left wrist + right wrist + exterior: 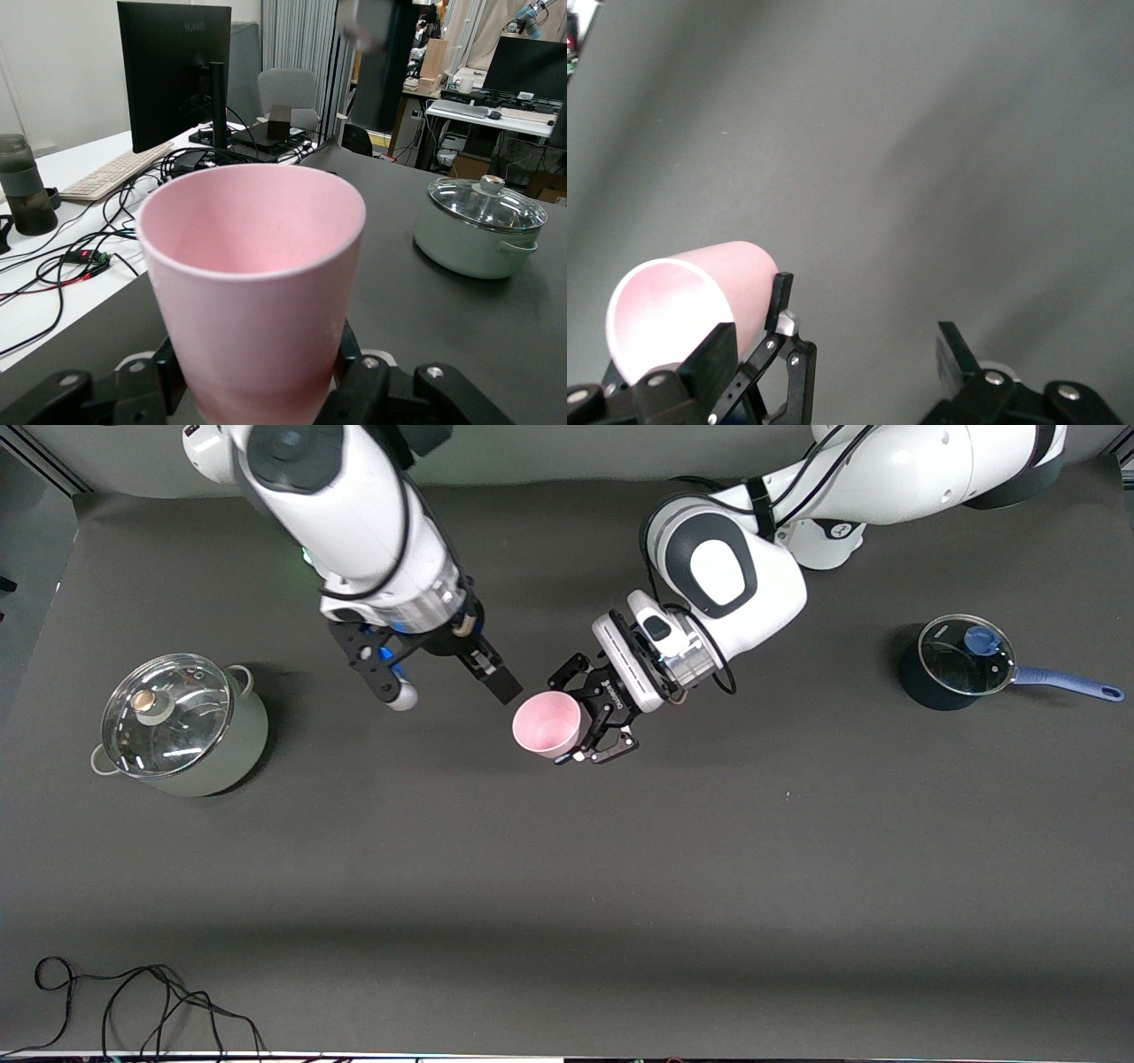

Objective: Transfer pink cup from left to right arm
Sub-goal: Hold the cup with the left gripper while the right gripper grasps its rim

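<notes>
My right gripper is to grab the pink cup next by its rim (528,707) (693,273), with one finger inside the cup, so that it can take the cup over from my left gripper.
The pink cup (547,724) is held up over the middle of the table, its mouth turned up toward the front camera. My left gripper (571,717) is shut on its lower part, with a finger (170,382) pressed on each side of the cup (257,274). My right gripper (454,691) hangs open beside the cup, toward the right arm's end, one finger (503,684) close to the rim. Nothing sits between the right gripper's (833,350) fingers. In the right wrist view the cup (682,305) shows past one of its fingers (713,354).
A pale green pot with a glass lid (182,726) stands toward the right arm's end, also seen as the pot (478,230). A dark saucepan with a blue handle (961,660) stands toward the left arm's end. A black cable (133,1001) lies near the table's front edge.
</notes>
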Robot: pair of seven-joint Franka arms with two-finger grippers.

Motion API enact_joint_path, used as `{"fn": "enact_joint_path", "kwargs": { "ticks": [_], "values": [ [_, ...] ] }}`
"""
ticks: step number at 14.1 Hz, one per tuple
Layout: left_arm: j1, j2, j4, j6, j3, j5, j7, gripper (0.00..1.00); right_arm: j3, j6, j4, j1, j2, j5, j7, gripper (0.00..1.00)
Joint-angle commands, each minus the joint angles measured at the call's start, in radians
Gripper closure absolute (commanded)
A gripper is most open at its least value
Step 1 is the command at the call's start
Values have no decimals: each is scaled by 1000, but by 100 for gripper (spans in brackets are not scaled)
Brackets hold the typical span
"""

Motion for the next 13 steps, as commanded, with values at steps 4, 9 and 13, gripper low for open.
{"fn": "enact_joint_path", "kwargs": {
  "ticks": [4,9,13],
  "values": [
    [-21,-25,14,23,6,-20,-10,64,-13,25,49,57,42,-19,190,1],
    [-23,-25,21,24,7,-22,-10,64,-13,28,54,62,43,-73,195,1],
    [-32,-25,24,32,10,-22,-10,64,-13,28,49,60,63,-71,195,1]
  ]
}}
